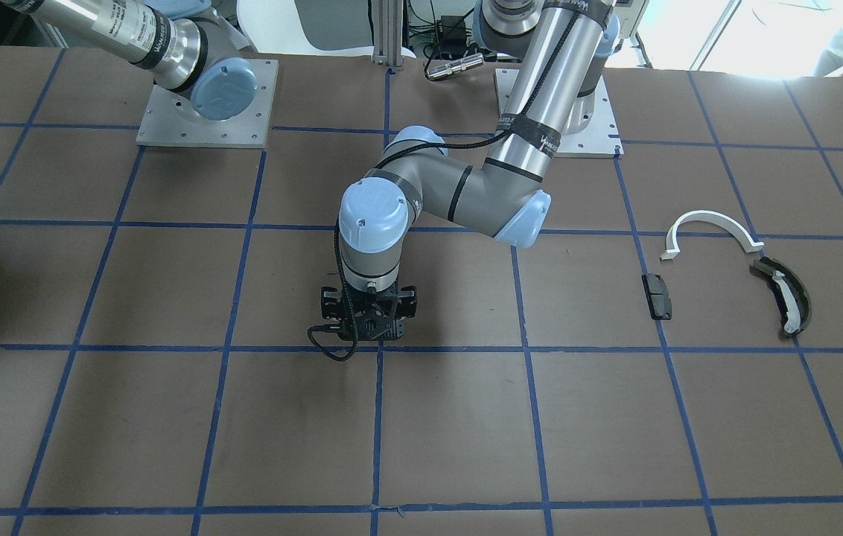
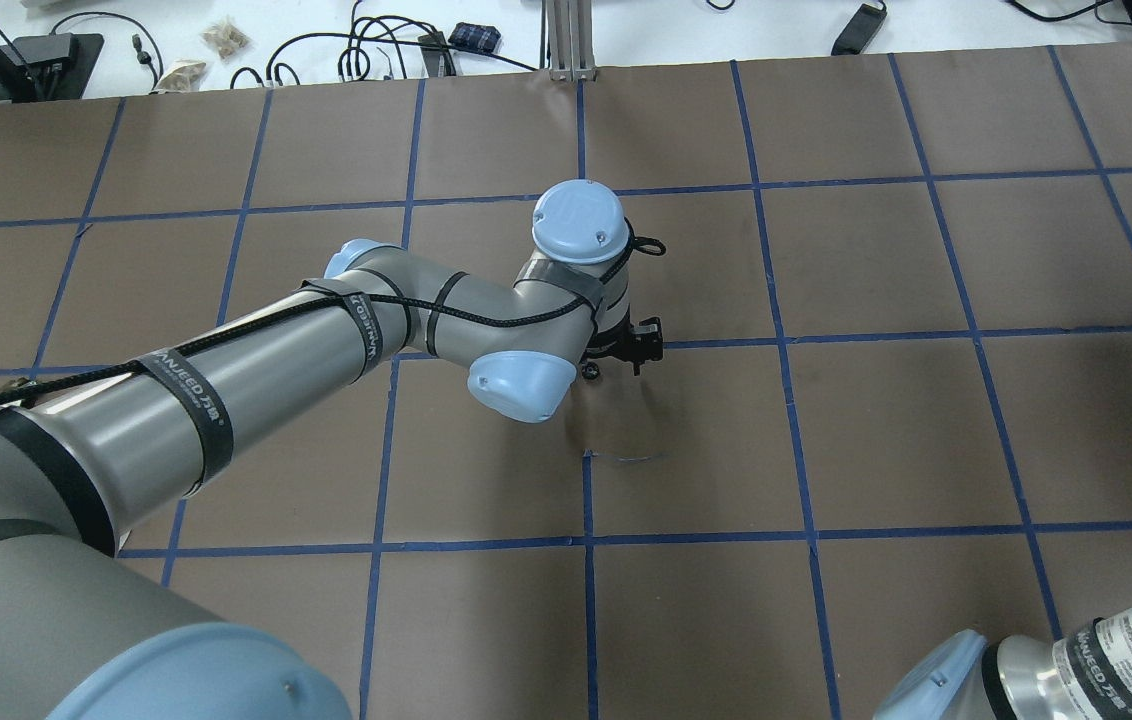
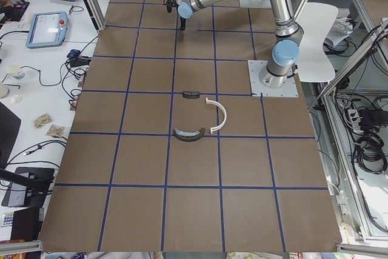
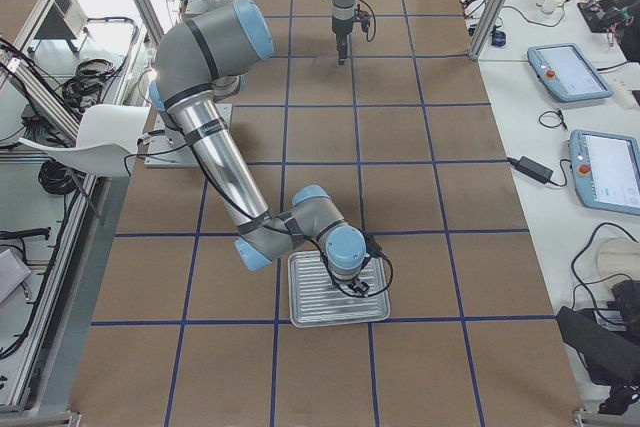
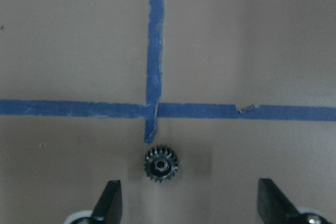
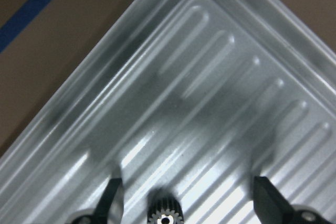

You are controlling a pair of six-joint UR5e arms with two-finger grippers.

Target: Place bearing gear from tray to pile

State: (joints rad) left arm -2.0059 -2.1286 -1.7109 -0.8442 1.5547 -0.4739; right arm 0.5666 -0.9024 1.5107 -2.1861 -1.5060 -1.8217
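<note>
The robot's left hand should next take hold of the bearing gear point(image 5: 161, 164) by its toothed rim point(image 5: 149, 164), to move the gear over beside the black brake pad.
In the left wrist view a small black bearing gear point(image 5: 161, 164) lies on the brown table just below a blue tape crossing. My left gripper point(image 5: 190, 203) is open above it, one finger on each side and clear of it. The left gripper also shows in the front view point(image 1: 369, 327) and the overhead view point(image 2: 638, 355), near mid-table. In the right wrist view my right gripper point(image 6: 189, 203) is open over the ribbed metal tray point(image 6: 220, 77), with a second black gear point(image 6: 164, 212) between its fingers. The pile is a white arc point(image 1: 712, 225), an olive curved piece point(image 1: 783, 294) and a black block point(image 1: 656, 295).
The tray point(image 4: 335, 297) lies at the robot's right end of the table, under the right wrist. The pile lies at the left end point(image 3: 200, 119), well away from the left gripper. Blue tape lines grid the brown table. Monitors and cables sit on side benches.
</note>
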